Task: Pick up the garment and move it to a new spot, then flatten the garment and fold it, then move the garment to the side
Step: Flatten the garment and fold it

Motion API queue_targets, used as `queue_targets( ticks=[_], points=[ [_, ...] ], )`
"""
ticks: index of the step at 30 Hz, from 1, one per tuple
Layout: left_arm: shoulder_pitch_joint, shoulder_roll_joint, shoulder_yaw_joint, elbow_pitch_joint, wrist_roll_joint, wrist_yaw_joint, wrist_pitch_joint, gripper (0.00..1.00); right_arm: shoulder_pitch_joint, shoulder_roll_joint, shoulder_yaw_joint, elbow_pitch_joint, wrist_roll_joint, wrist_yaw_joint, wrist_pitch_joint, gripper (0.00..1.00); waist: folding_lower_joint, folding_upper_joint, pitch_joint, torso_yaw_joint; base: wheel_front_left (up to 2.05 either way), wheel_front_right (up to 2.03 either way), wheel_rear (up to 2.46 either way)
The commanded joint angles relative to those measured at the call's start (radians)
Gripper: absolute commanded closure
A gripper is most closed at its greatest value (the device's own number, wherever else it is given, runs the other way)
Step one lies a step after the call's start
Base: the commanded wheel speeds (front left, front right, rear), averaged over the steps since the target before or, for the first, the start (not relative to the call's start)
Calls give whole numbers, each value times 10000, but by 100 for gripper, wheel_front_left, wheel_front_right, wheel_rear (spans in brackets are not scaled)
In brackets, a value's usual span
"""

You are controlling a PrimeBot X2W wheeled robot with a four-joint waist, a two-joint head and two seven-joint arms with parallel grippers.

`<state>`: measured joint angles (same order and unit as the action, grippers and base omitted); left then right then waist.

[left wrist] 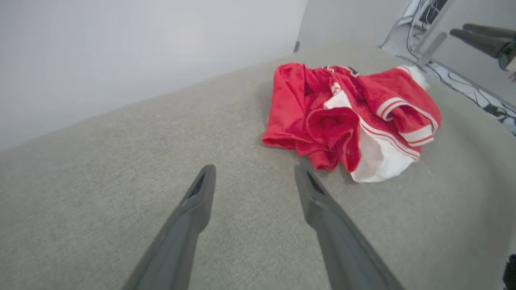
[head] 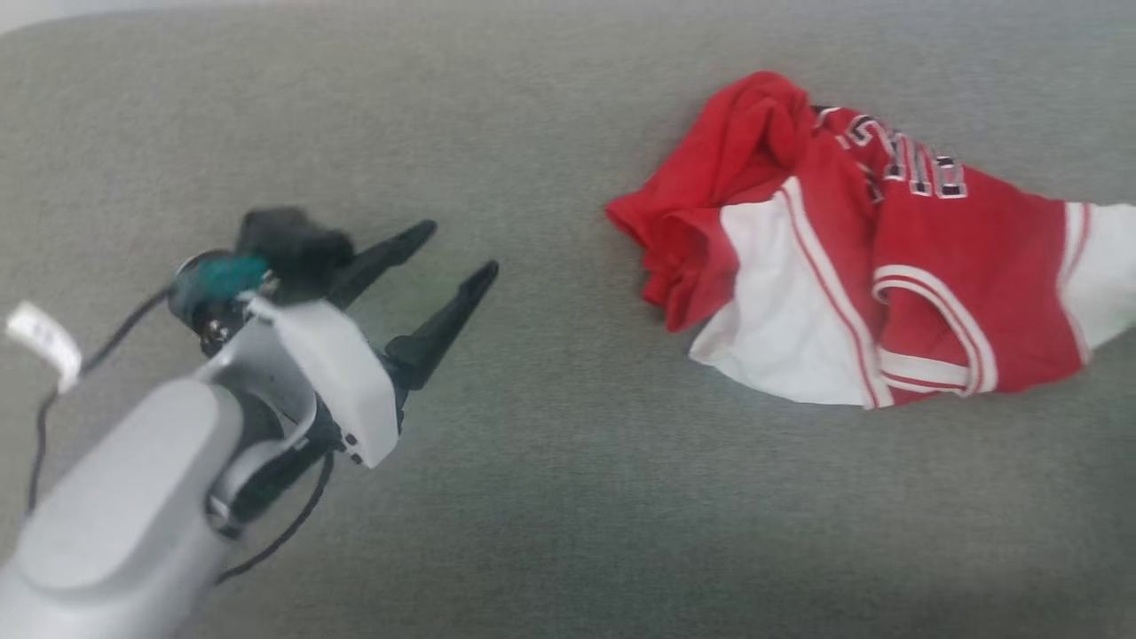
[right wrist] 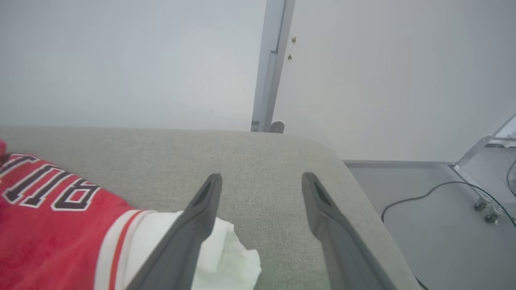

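Note:
I will next grip the garment by the corner of its white panel (head: 711, 353) with my left gripper, to flatten the garment (head: 852, 257) and fold it.
The garment (head: 852, 257) is red with white side panels, striped trim and black white-outlined lettering. It lies crumpled on the right side of the grey cushioned surface (head: 550, 497). My left gripper (head: 466, 253) hovers open at the left of the head view, well apart from the cloth, fingers pointing toward it. From the left wrist the garment (left wrist: 346, 117) lies just beyond the open left gripper (left wrist: 254, 171). My right gripper (right wrist: 262, 179) stands open above the surface, with the garment's (right wrist: 60, 225) white corner lying loose under its left finger (right wrist: 193, 225), nothing clamped.
The grey surface ends at a rounded corner (right wrist: 342, 161) near my right gripper, with bare floor and cables (right wrist: 423, 197) beyond. A pale wall (left wrist: 121, 56) runs behind the surface. A metal post (right wrist: 270, 68) stands at the wall.

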<state>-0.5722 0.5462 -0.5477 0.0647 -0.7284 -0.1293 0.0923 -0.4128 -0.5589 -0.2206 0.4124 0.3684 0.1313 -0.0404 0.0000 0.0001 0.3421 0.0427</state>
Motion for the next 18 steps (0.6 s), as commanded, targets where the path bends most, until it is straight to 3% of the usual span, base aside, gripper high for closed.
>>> queue_targets(
  ticks=[1, 2, 6, 9, 12, 18],
  points=[
    [-507, 476, -530, -418, -767, -15, 1147, 0, 154, 199, -29, -243, -26, -10, -274, 0, 0, -1, -223, -342, 0, 0, 0],
    [-507, 476, -530, -418, -767, -15, 1147, 0, 154, 199, -29, -243, -26, -10, -274, 0, 0, -1, -223, -342, 0, 0, 0],
    [-1202, 1096, -1440, -1004, -2543, -15, 3899, 0, 158, 560, 139, -790, -77, -10, -589, 0, 0, -1, -311, -775, 0, 0, 0],
    [-1531, 1113, -1827, -1178, -3693, 24, 5604, 0, 181, 842, 355, -1139, -152, -10, -640, 0, 0, -1, -321, -1072, 0, 0, 0],
    [-1891, 569, -2192, -938, -4448, 409, 6867, 0, 103, 1159, 625, -1566, -218, -10, -653, 0, 0, -1, -180, -1429, 0, 0, 0],
    [-2651, -507, -2406, 124, -4428, 804, 7076, 0, -125, 1511, 978, -2146, -143, -10, -627, 0, 0, -1, 210, -2038, 0, 0, 0]
  ],
)
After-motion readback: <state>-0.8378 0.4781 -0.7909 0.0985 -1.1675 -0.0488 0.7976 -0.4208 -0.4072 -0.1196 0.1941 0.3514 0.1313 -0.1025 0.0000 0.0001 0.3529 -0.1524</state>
